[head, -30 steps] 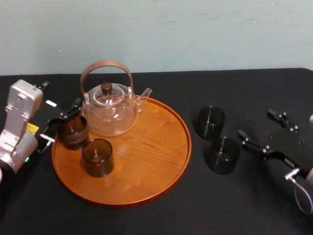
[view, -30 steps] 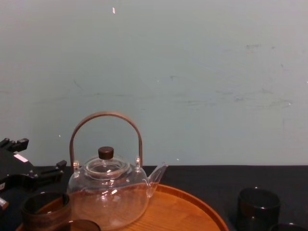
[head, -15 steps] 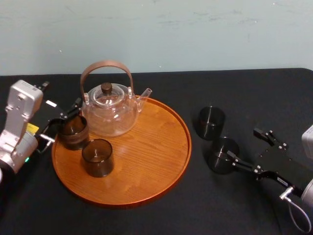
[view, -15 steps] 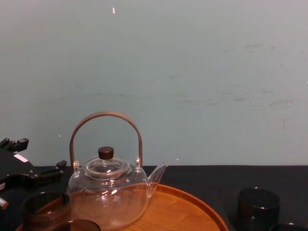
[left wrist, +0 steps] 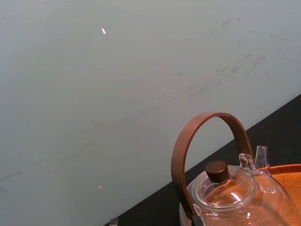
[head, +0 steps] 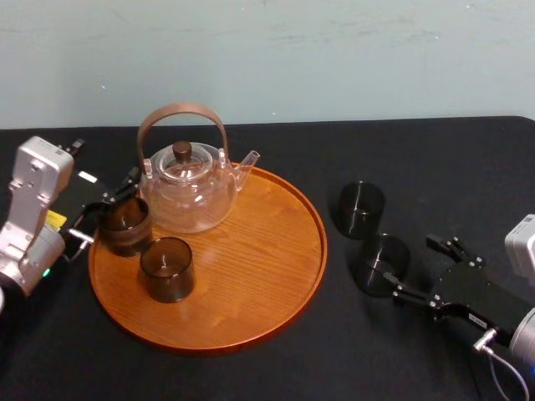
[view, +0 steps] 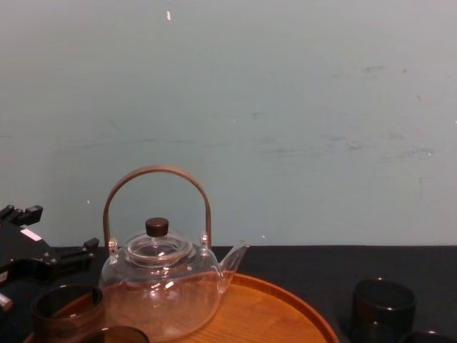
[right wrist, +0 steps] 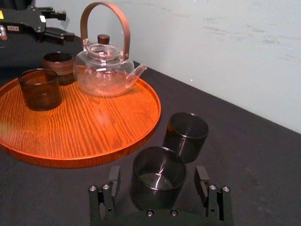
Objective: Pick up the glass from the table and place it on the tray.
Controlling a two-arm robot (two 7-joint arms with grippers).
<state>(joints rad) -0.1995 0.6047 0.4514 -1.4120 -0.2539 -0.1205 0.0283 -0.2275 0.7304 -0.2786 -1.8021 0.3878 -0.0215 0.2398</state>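
Next, my right gripper grabs the nearer dark smoked glass by its sides, to set it on the round tray (view: 268, 314) (right wrist: 106, 125).
Two dark glasses stand on the black table to the right of the tray (head: 251, 267). The nearer glass (head: 380, 261) (right wrist: 157, 176) stands just ahead of the fingertips of my right gripper (head: 405, 262) (right wrist: 157, 182), which is open. The farther glass (head: 361, 209) (right wrist: 187, 134) stands just behind it. The round orange-brown tray carries a clear glass teapot (head: 188, 188) and two brown glasses (head: 165, 267) (head: 125, 224). My left gripper (head: 104, 209) rests open at the tray's left edge by the rear brown glass.
The teapot's tall arched wooden handle (head: 181, 113) rises over the tray's back left. The tray's right half (right wrist: 108, 122) is bare wood. A pale wall (view: 285, 107) stands behind the table, and black cloth (head: 435, 159) extends right and behind the dark glasses.
My right gripper has slid left and toward the front over the table until its open fingers are just short of the nearer dark glass. The left arm and everything on the tray have stayed still.
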